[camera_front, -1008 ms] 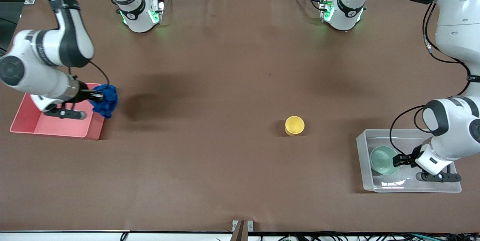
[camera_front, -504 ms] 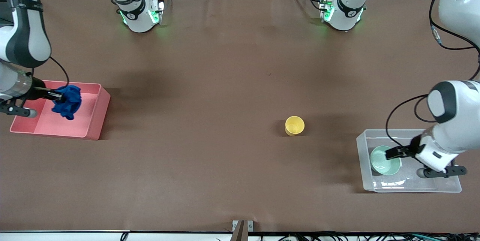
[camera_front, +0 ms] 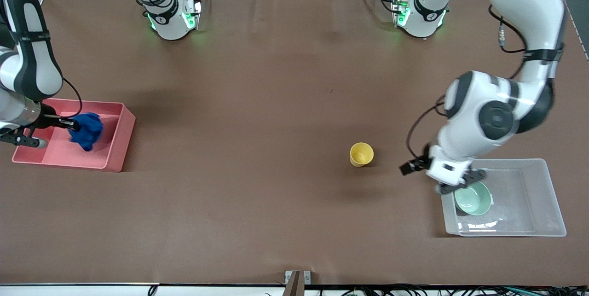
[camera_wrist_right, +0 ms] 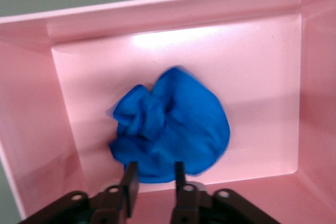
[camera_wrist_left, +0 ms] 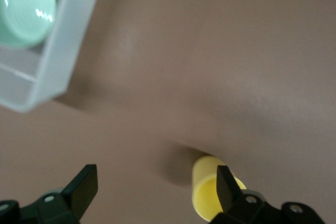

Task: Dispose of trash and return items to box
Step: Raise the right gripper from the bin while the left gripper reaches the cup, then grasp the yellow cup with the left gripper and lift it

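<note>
The yellow cup (camera_front: 361, 153) goes back to the clear box next; my left gripper should grab its rim.
The blue cloth wad (camera_front: 86, 131) is in the pink bin (camera_front: 120, 148), just off my right gripper's fingertips. In the right wrist view the cloth (camera_wrist_right: 170, 124) is still falling toward the bin floor (camera_wrist_right: 262, 66). My right gripper (camera_wrist_right: 153, 174) is open over it with pink showing between the fingers; it also shows in the front view (camera_front: 70, 124). The mint-green bowl (camera_front: 472, 198) sits in the clear box (camera_front: 550, 194). The yellow cup (camera_front: 361, 153) stands upright on the table. My left gripper (camera_front: 411, 166) is open and empty over the table between the cup and the box; in the left wrist view (camera_wrist_left: 156, 184) the cup (camera_wrist_left: 210, 192) is beside one finger.
The clear box (camera_wrist_left: 68, 40) with the bowl (camera_wrist_left: 23, 6) also shows in the left wrist view. The brown table (camera_front: 257, 102) stretches between the bins. The two arm bases (camera_front: 172, 15) stand at the table's edge farthest from the front camera.
My left gripper let go of the bowl, left the clear box and moved toward the yellow cup. My right gripper carried the cloth over the pink bin and opened; the cloth dropped in.
</note>
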Robot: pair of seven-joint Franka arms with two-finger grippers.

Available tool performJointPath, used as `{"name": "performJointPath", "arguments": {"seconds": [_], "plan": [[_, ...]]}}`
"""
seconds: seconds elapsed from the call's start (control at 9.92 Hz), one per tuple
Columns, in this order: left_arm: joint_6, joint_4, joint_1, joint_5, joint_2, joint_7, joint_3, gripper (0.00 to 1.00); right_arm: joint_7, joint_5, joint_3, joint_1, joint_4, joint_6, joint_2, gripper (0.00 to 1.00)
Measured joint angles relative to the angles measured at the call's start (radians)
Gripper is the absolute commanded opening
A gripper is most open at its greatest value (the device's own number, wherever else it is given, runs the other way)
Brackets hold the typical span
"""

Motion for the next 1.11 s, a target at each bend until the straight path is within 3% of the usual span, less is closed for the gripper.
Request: {"name": "performJointPath", "arguments": {"seconds": [0.2,0.61,0.71,0.91,1.01,1.11], "plan": [[0.104,-0.089,-0.087,0.053,0.0,-0.204,0.0,1.0,-0.003,0.0,0.007,0.001,0.021,-0.031,-0.013,1.0],[0.283,-0.255,-0.112,0.064,0.007,-0.313,0.001,0.66,-0.001,0.0,0.026,0.073,0.085,-0.189,-0.206,1.0],[0.297,-0.262,-0.112,0.065,0.016,-0.316,0.001,0.56,0.013,0.0,0.028,0.106,0.099,-0.244,-0.265,1.0],[0.325,-0.263,-0.112,0.065,0.043,-0.316,0.002,0.09,0.075,0.0,0.031,0.177,0.178,-0.414,-0.337,1.0],[0.334,-0.263,-0.112,0.067,0.057,-0.316,0.002,0.0,0.105,0.0,0.032,0.206,0.229,-0.491,-0.346,1.0],[0.345,-0.263,-0.111,0.069,0.067,-0.316,0.002,0.0,0.12,0.0,0.033,0.23,0.275,-0.547,-0.348,1.0]]}}
